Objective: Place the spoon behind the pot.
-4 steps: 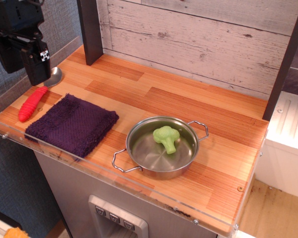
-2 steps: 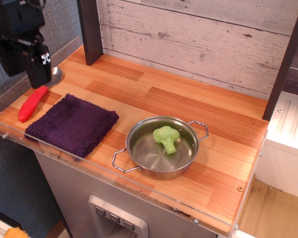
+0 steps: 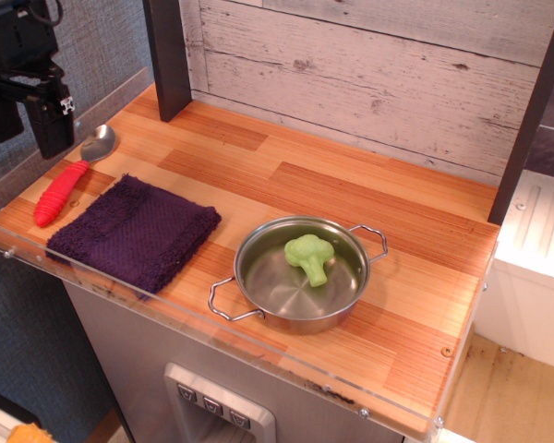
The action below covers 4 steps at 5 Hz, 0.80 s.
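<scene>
The spoon should go behind the pot, so next my gripper needs to grab it by its red handle close to the bowl [image 3: 75, 172].
The spoon [image 3: 63, 189], with a red ribbed handle and a silver bowl, lies flat at the far left of the wooden counter, its bowl pointing toward the back. The steel pot [image 3: 258, 286] with two wire loop handles stands at the front middle and holds a green toy broccoli [image 3: 309, 257]. My black gripper [image 3: 25, 134] hangs at the upper left, above and just left of the spoon's bowl. Its two fingers stand apart with nothing between them.
A dark purple square cloth [image 3: 134, 231] lies between the spoon and the pot. A dark post [image 3: 169, 55] stands at the back left and another at the right [image 3: 526, 120]. A whitewashed plank wall [image 3: 369, 74] backs the counter. A clear rim edges the front.
The gripper has lowered and shifted left, uncovering the spoon's bowl. The spoon, pot and cloth have not moved.
</scene>
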Available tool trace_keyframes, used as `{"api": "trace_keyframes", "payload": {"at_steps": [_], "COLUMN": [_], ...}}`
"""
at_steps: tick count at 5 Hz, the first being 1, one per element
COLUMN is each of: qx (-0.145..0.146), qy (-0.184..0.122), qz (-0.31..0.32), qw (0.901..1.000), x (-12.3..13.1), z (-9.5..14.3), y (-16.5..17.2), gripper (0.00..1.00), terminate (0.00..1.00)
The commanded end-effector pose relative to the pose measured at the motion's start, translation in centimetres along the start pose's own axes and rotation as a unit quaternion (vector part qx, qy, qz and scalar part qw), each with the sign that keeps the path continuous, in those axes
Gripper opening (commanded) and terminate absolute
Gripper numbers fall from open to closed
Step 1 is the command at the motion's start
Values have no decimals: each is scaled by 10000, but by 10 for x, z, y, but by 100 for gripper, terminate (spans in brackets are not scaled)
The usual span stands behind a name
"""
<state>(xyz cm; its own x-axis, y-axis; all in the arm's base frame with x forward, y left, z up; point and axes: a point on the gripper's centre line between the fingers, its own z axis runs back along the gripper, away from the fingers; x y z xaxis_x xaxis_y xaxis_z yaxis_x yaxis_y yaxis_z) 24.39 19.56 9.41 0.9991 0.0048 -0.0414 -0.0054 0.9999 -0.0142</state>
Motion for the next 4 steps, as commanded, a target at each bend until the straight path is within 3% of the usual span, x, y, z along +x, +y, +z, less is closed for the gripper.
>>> {"api": "trace_keyframes", "payload": {"at_steps": [1, 4], "qx": [570, 586], "qy": [-354, -608], "qz": [340, 276], "qw": [9972, 9960], "x": [12, 20], "z": [-24, -44], "y": [38, 37], "gripper": [100, 100], "terminate": [0, 0]}}
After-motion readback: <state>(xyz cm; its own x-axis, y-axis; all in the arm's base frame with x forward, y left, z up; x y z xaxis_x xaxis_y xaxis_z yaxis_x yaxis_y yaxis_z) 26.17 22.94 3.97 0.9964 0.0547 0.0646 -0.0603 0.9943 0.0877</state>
